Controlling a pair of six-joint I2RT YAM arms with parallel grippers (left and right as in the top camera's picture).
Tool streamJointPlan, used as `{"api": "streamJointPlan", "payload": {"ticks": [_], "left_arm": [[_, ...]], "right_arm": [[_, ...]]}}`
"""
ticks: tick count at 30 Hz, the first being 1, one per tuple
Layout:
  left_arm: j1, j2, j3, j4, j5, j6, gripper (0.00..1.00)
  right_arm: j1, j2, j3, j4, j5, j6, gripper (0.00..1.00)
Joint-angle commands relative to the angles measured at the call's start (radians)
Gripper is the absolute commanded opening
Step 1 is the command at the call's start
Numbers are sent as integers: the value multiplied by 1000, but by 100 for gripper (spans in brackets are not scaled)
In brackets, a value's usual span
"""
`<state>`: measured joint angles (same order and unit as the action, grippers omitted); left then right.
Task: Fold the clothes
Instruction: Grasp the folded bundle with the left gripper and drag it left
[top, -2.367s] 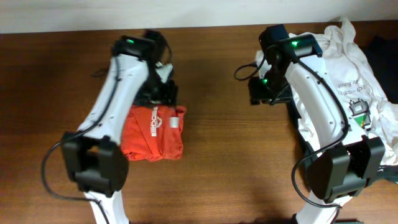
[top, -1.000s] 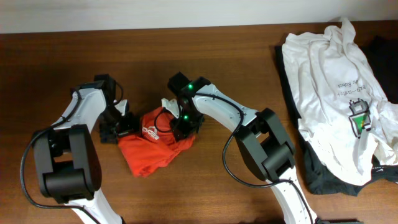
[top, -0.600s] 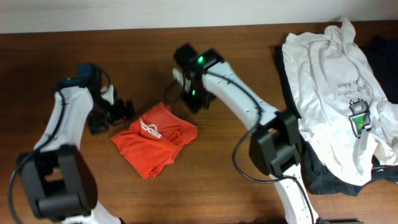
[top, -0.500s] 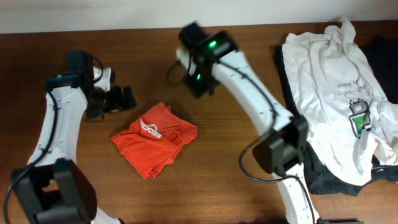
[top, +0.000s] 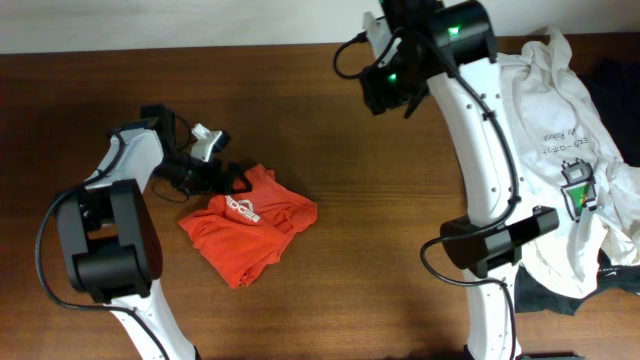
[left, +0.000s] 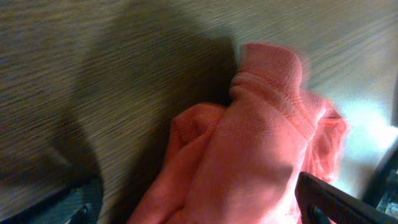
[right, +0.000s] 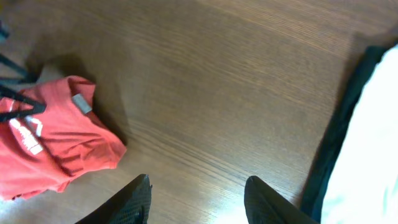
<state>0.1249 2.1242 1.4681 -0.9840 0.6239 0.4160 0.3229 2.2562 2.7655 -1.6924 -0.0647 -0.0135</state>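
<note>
I need to draw the folded orange-red T-shirt aside still folded, so my left gripper will next grab its layers together by the edge nearest that gripper.
The orange-red T-shirt (top: 250, 225) lies as a rumpled folded bundle on the table's left half, white lettering up. My left gripper (top: 225, 176) is low at its upper-left edge. In the left wrist view the orange cloth (left: 261, 143) fills the space between the wide-apart fingers (left: 199, 208), which are open. My right gripper (top: 385, 85) is open and empty, raised over bare wood near the back edge. Its view shows the fingers (right: 202, 202) apart and the shirt (right: 50, 143) at far left. The white tee (top: 560, 130) lies spread at the right.
A dark garment (top: 520, 285) lies under the white tee along the right side, also showing in the right wrist view (right: 342, 137). The wooden table (top: 360, 240) lies bare between the two shirts. The white wall edge runs along the back.
The right gripper has let go of the orange-red shirt and swung up and right toward the back. The left gripper pulled away left, then came back to the shirt's edge. The shirt now lies still.
</note>
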Motion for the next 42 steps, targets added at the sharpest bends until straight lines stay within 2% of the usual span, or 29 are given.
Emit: {"api": "streamJointPlan", "payload": {"ticks": [1,5,7,9,10,12,13,15,18,24,28,32,35,39,42], "left_arm": [[2,56,-11,-33,27,51,97],[0,77,-39,-98,24,92,69],[0,77,-75,-98,24,92,55],[0,77,-101,-98,24,95,34],[0,77,-102,-98,30,94,17],[0,76,-98,-98,48,94,3],[3,76,-89,-98,50,94,1],[14,76,-67,-98,48,79,1],[65,74,9,-84,-5,-30,1],[222,74,262,-64,-26,-207,0],[306,74,440,-60,-216,-404,1],[367,74,487,-61,-324,-491,1],[403,74,490,-61,-463,-503,0],[408,74,490,-64,-772,-501,0],[407,74,490,-51,-871,-502,0]], "right_arm": [[-46,-48,6,-7,-49,35,52],[-95,-96,-47,-7,-61,79,53],[-124,-148,-134,-6,-59,79,54],[-156,-200,-239,-6,-58,78,54],[-170,-219,-283,-6,-58,78,54],[-202,-253,-381,-6,-54,73,53],[-219,-264,-420,-6,-55,71,52],[-246,-271,-465,-6,-54,71,52],[-286,-271,-481,-6,-40,71,52],[-347,-275,-481,-6,-8,70,52],[-356,-275,-481,-6,-9,70,52],[-356,-275,-481,-6,-9,71,52],[-356,-275,-481,-6,-9,71,52],[-356,-275,-481,-6,-9,71,52],[-356,-275,-481,-6,-9,71,52]]}}
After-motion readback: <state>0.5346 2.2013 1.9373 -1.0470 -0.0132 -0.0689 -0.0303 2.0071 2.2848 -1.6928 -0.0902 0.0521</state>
